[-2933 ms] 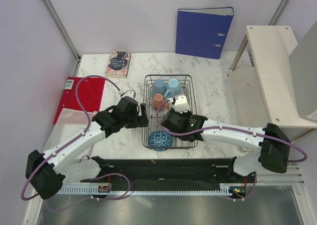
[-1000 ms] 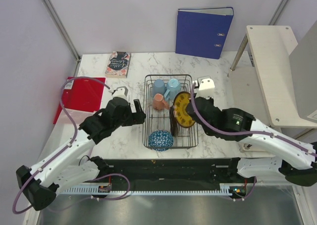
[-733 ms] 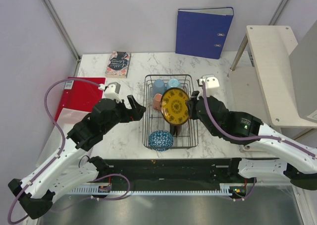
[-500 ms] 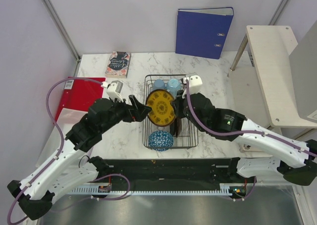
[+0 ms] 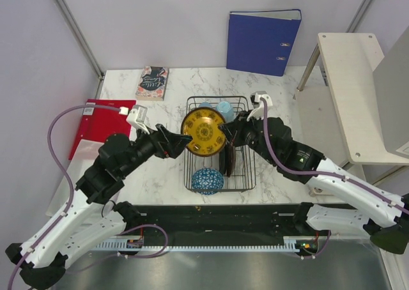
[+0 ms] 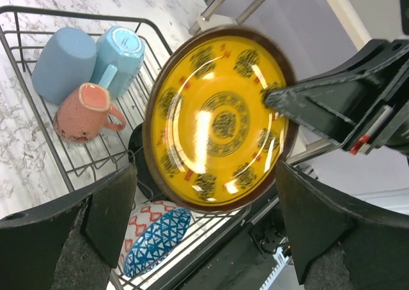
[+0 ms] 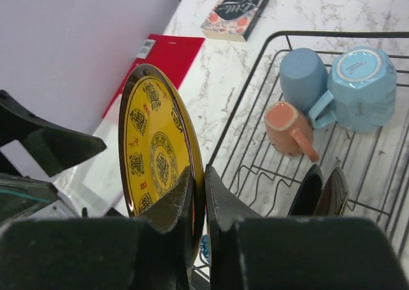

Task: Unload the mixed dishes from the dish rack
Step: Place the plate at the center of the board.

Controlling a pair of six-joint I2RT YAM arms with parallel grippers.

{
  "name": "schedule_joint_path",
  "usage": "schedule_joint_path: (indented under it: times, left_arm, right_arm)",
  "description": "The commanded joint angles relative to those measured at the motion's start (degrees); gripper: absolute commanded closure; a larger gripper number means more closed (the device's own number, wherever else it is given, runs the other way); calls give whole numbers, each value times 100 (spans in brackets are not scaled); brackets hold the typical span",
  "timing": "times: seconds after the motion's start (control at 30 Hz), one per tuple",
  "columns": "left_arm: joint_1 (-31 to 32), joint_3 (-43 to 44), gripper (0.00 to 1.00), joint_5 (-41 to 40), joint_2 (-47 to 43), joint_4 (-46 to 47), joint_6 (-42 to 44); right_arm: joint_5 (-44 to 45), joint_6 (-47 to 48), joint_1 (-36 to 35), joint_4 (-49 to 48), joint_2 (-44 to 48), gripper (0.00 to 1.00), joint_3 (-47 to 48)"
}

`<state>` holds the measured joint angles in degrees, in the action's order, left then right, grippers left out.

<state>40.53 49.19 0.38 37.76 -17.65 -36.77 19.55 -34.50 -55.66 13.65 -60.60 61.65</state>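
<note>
I will next grab the small yellow-and-red plate's brown rim [image 5: 185,122] [image 6: 192,205] with my left gripper. Then I can unload the plate from the dish rack.
The small yellow-and-red plate [image 5: 203,131] hangs on edge above the black wire dish rack [image 5: 240,175], with my right gripper [image 7: 198,183] shut on its rim. My left gripper [image 6: 204,175] is open, both fingers short of the plate's [image 6: 220,117] yellow face, not touching it. In the rack, two blue mugs [image 7: 303,76] and a salmon-orange cup [image 7: 287,127] lie at the far end. A black shallow dish [image 7: 307,191] stands upright in the middle. The blue net-patterned bowl [image 5: 206,180] leans at the near left corner.
A red folder [image 5: 105,121] lies left of the rack and a book [image 5: 152,82] at the back left. A blue binder [image 5: 262,41] stands against the back wall. A white side table [image 5: 358,79] is on the right.
My right gripper has carried the plate up and leftward over the rack. My left gripper has risen on the left, and its open fingers are now just short of the plate's edge.
</note>
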Motion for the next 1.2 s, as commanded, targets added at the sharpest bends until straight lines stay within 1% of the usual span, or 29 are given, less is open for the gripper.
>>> schedule_joint_path:
  times: [0.0,0.1,0.17,0.2,0.23,0.33,0.5,0.6,0.7,0.73,0.83,0.9,0.93,1.0,1.03,1.17]
  left_arm:
    - [-10,-120,5,-12,-67,157,74]
    - [-10,-155,5,-187,-93,165,56]
    - [-10,-146,5,-214,-119,165,48]
    - [-19,-155,5,-231,-146,165,56]
    - [-19,-155,5,-232,-155,183,65]
    - [-19,-147,5,-293,-207,218,74]
    - [-19,-164,5,-328,-208,262,109]
    - [-10,-251,8,-302,-155,262,48]
    - [-19,-339,17,-302,-163,227,4]
    - [-19,-348,24,-311,-155,209,-5]
    - [-10,-375,35,-442,-146,16,-49]
    - [-19,-384,38,-521,-155,-98,-75]
    - [-19,-392,42,-539,-155,-133,-67]
    - [-19,-410,44,-574,-155,-186,-93]
    - [-10,-410,47,-583,-146,-186,-102]
    - [-19,-410,50,-627,-155,-265,-128]
  right_arm:
    - [-1108,-504,406,-1021,390,100,-397]
    - [-1620,-882,679,-1547,531,100,-793]
    - [-2207,-1206,889,-1979,540,100,-996]
    - [-2401,-1321,951,-2250,523,100,-1162]
    - [-2717,-1435,986,-2374,497,100,-1242]
    - [-3254,-1717,1092,-2761,286,100,-1383]
    - [-3668,-2261,1145,-3359,40,100,-1673]
    - [-3818,-2621,1198,-3859,-75,100,-1875]
    - [-3845,-2737,1250,-3932,-101,100,-1964]
    - [-3801,-2650,1259,-3853,-66,100,-1946]
    - [-3599,-2317,1259,-3335,4,100,-1788]
    - [-3503,-2210,1251,-3089,48,100,-1691]
    - [-3493,-2140,1250,-3027,57,100,-1674]
    - [-3467,-2113,1250,-2948,57,100,-1647]
    - [-3449,-2105,1250,-2930,57,100,-1647]
    - [-3379,-2034,1259,-2824,66,100,-1656]
